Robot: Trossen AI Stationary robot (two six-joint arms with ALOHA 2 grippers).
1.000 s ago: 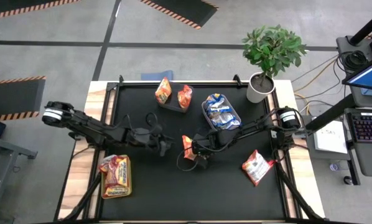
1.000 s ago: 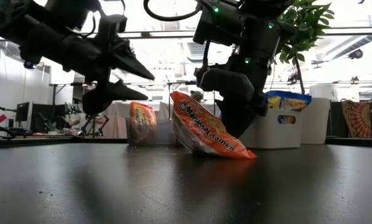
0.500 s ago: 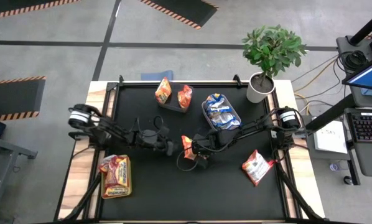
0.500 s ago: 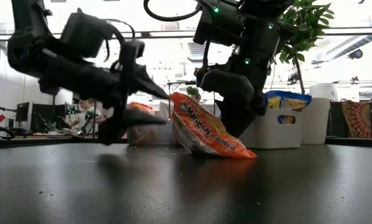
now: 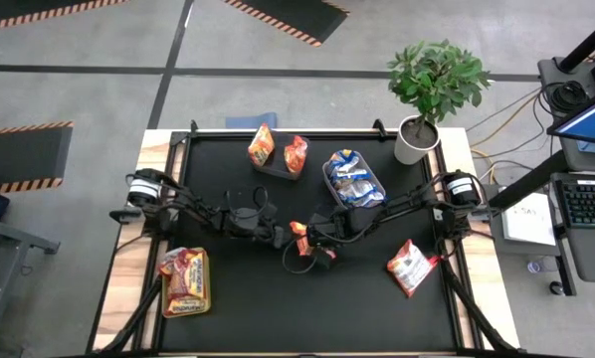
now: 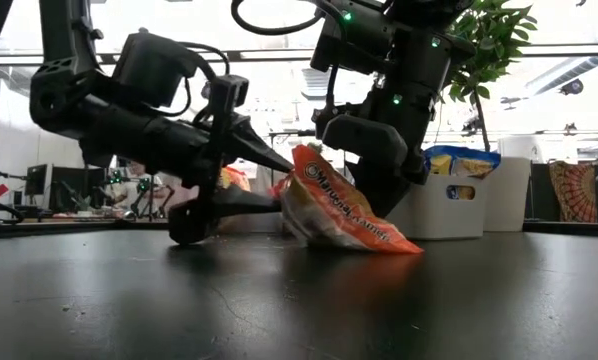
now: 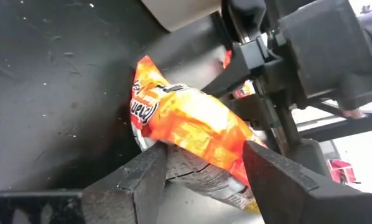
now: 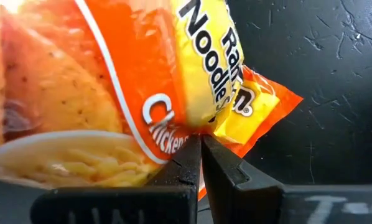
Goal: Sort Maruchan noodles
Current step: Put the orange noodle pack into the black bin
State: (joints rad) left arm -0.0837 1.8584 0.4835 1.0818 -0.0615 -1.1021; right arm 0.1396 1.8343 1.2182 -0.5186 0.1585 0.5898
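Observation:
The orange packet should be sorted into the dark grey bin (image 5: 279, 164), so my left gripper should next grab the packet's end opposite my right gripper's pinch.
An orange Maruchan noodles packet (image 5: 299, 231) (image 6: 341, 207) stands tilted at mid-table, its lower edge on the black mat. My right gripper (image 5: 315, 240) (image 8: 201, 146) is shut on it from the right side. My left gripper (image 5: 282, 237) (image 7: 204, 165) reaches in low from the left, open, one finger on each side of the packet's raised left end (image 7: 173, 118). Further orange packets stand in a bin (image 5: 278, 154) at the far edge. Blue ones fill a white bin (image 5: 354, 179), and red ones lie in a yellow-green bin (image 5: 185, 281). My right gripper pinches the packet's crimped end seam near a corner (image 8: 232, 121) between its two fingers, slanting down from the table's right. The packet leans away from the fingers, with its lower edge on the mat. My left gripper's fingers (image 7: 150, 174) flank the packet's other end; whether they touch it, I cannot tell.
A red-and-white packet (image 5: 410, 267) lies loose on the mat near the right edge. A potted plant (image 5: 418, 139) stands at the far right corner. Bare mat lies along the near edge, between the yellow-green bin and the loose packet.
My left gripper has come down and gone toward the table's right, rolling as it went, up to the orange packet; its open fingers now bracket the packet's left end. The packet's raised end has shifted slightly toward the right gripper, which has kept still.

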